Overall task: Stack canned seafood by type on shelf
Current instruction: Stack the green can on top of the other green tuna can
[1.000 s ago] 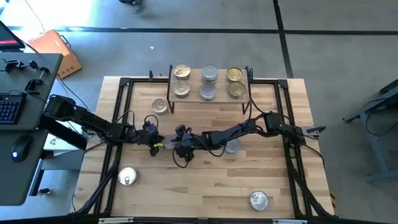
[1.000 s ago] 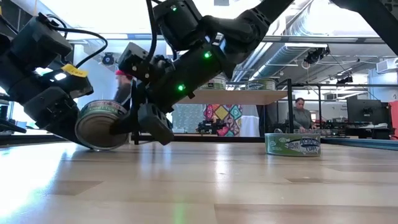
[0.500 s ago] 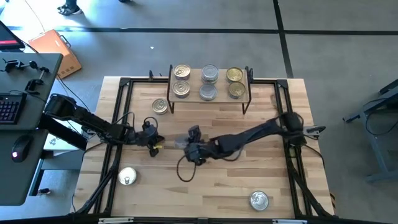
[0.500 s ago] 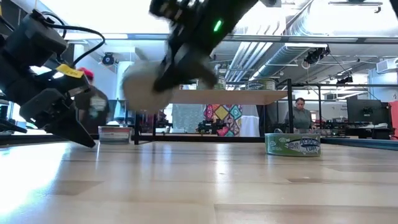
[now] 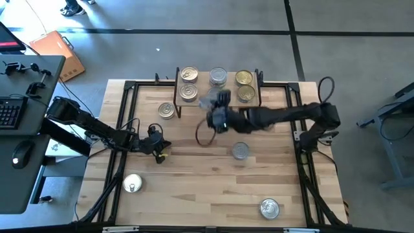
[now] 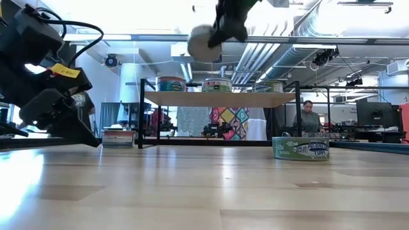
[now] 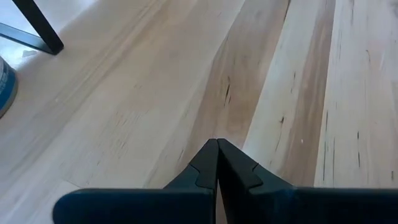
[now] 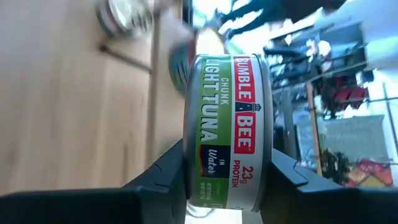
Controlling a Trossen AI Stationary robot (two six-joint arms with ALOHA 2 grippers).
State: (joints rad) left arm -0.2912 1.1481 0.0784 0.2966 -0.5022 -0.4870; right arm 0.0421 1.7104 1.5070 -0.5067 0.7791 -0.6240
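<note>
My right gripper lowers the green-labelled tuna tin next before releasing it, since the tin's lower edge is still high above the shelf.
My right gripper is shut on a green-labelled tuna tin and holds it high in the air, just in front of the shelf. In the low view the tin shows well above the shelf top. Several tins stand on the shelf in three groups. My left gripper is shut with nothing in it, low over the tabletop left of centre; the left wrist view shows its closed tips over bare wood. My right gripper pinches the tin between its two fingers, one finger on each flat end, with the label side facing the wrist camera. The fingers slant down from the table's right side. The tin sits on edge, lifted clear of table and shelf.
Loose tins lie on the table: one by the shelf's left leg, one at centre, one near left, one near right. A black frame runs round the tabletop. A person sits in the room beyond.
My right gripper has lifted the tin from the table beside my left gripper, carried it up and toward the far edge and the shelf, and tipped nearer to level. The tin has gone from resting on the wood to hanging clear above shelf height.
</note>
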